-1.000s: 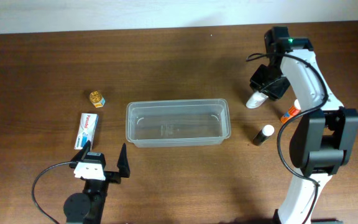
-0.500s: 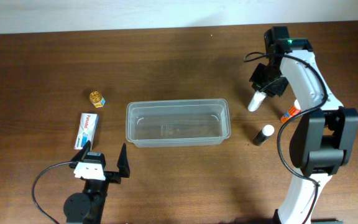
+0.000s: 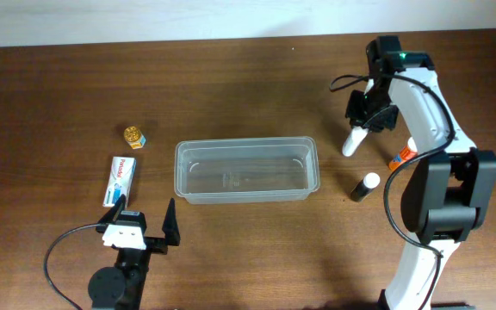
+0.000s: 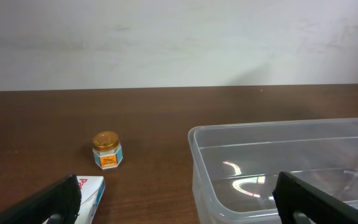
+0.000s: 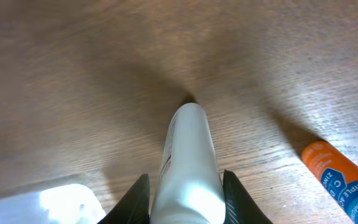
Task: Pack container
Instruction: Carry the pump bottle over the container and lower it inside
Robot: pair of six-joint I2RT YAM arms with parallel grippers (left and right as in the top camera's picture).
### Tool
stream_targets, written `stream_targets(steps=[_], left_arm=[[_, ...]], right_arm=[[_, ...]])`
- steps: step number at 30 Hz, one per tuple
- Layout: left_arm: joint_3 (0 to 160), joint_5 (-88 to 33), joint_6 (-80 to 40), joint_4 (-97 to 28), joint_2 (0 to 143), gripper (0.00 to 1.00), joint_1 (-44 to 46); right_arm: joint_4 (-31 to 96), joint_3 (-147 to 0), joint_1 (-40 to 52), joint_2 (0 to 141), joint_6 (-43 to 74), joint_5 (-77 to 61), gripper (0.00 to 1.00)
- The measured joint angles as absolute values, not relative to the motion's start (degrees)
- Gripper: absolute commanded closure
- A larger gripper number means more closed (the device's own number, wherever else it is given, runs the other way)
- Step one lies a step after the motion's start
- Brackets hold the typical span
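Note:
The white bottle point(image 3: 352, 141) point(image 5: 187, 162) would rise if I lifted my right gripper now, because its fingers are closed on both sides of the bottle's end with the cap.
The clear plastic container point(image 3: 246, 170) stands empty at the table's middle; it also shows in the left wrist view point(image 4: 278, 165). My right gripper point(image 3: 367, 118) is shut on a white bottle point(image 3: 352, 141), holding it above the table right of the container; in the right wrist view the white bottle point(image 5: 187, 162) sits between the fingers point(image 5: 185, 193). My left gripper point(image 3: 145, 226) is open and empty at the front left, its fingers point(image 4: 179, 199) framing the container's near corner.
A white and blue box point(image 3: 120, 179) and a small gold-lidded jar point(image 3: 133, 136) lie left of the container. A dark bottle with a white cap point(image 3: 364, 186) and an orange tube point(image 3: 401, 157) lie to the right.
My right gripper has turned, tilting the white bottle more upright. The left arm has not moved.

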State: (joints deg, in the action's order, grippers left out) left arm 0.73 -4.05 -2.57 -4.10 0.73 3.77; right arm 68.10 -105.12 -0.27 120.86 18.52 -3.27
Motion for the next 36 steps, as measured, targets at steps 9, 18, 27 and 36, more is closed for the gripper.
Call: stream_targets(steps=[9, 18, 27, 36], left_arm=[[0.73, -4.05, -2.57, -4.1, 0.73, 0.01, 3.77], [0.73, -4.05, -2.55, -4.1, 0.75, 0.01, 3.77], [0.73, -4.05, -2.57, -4.1, 0.73, 0.01, 3.77], [0.73, -4.05, -2.57, -4.1, 0.73, 0.01, 3.77]], right_arm=[[77.14, -118.45, 3.11, 120.7, 13.65, -8.01, 0.8], [91.81, -138.08, 9.76, 119.96, 10.26, -9.23, 0.8], [96.99, -143.46, 19.35, 117.93, 7.27, -10.28, 0.8], [96.84, -138.37, 25.96, 117.93, 8.4, -9.58, 0.81]])
